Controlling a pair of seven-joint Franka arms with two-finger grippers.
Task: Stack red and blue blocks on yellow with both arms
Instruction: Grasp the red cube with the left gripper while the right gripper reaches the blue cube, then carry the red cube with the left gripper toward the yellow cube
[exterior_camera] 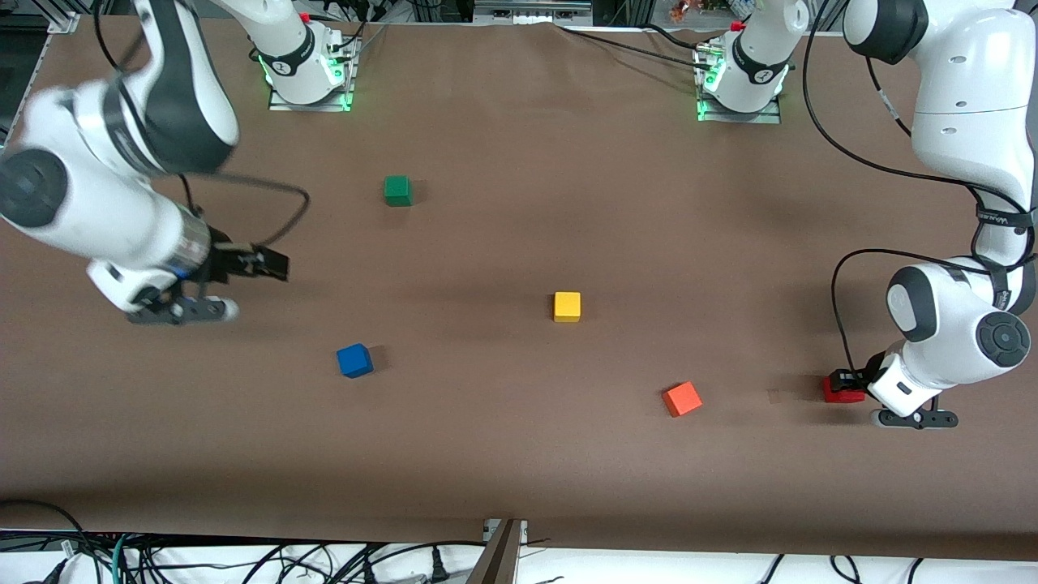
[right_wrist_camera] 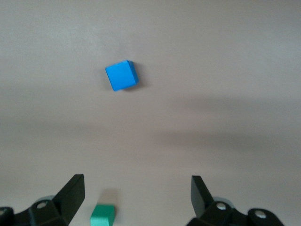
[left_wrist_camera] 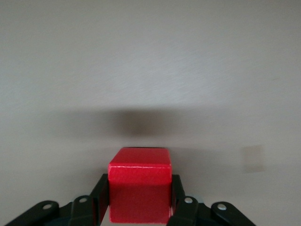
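Observation:
The robot's right gripper next needs to pick up the blue block [exterior_camera: 354, 360] by its opposite sides, to build the stack on the yellow block [exterior_camera: 567, 307].
The red block [exterior_camera: 838, 391] hangs a little above the table at the left arm's end, and my left gripper [exterior_camera: 845, 384] is shut on it. In the left wrist view the red block [left_wrist_camera: 139, 186] fills the gap, with a black finger [left_wrist_camera: 99, 198] pressed against each side. The blue block [exterior_camera: 354, 360] lies on the table toward the right arm's end. My right gripper [exterior_camera: 272, 264] hangs open and empty over bare table beside it. The right wrist view shows the blue block [right_wrist_camera: 121, 75] ahead of the spread right gripper [right_wrist_camera: 138, 188]. The yellow block [exterior_camera: 567, 307] stands alone mid-table.
A green cube [exterior_camera: 397, 191] [right_wrist_camera: 103, 215] lies toward the robots' bases, farther from the front camera than the blue block. An orange cube [exterior_camera: 682, 399] rests between the yellow and red blocks, nearer the camera than the yellow. The brown table cover [exterior_camera: 519, 470] spreads around them.

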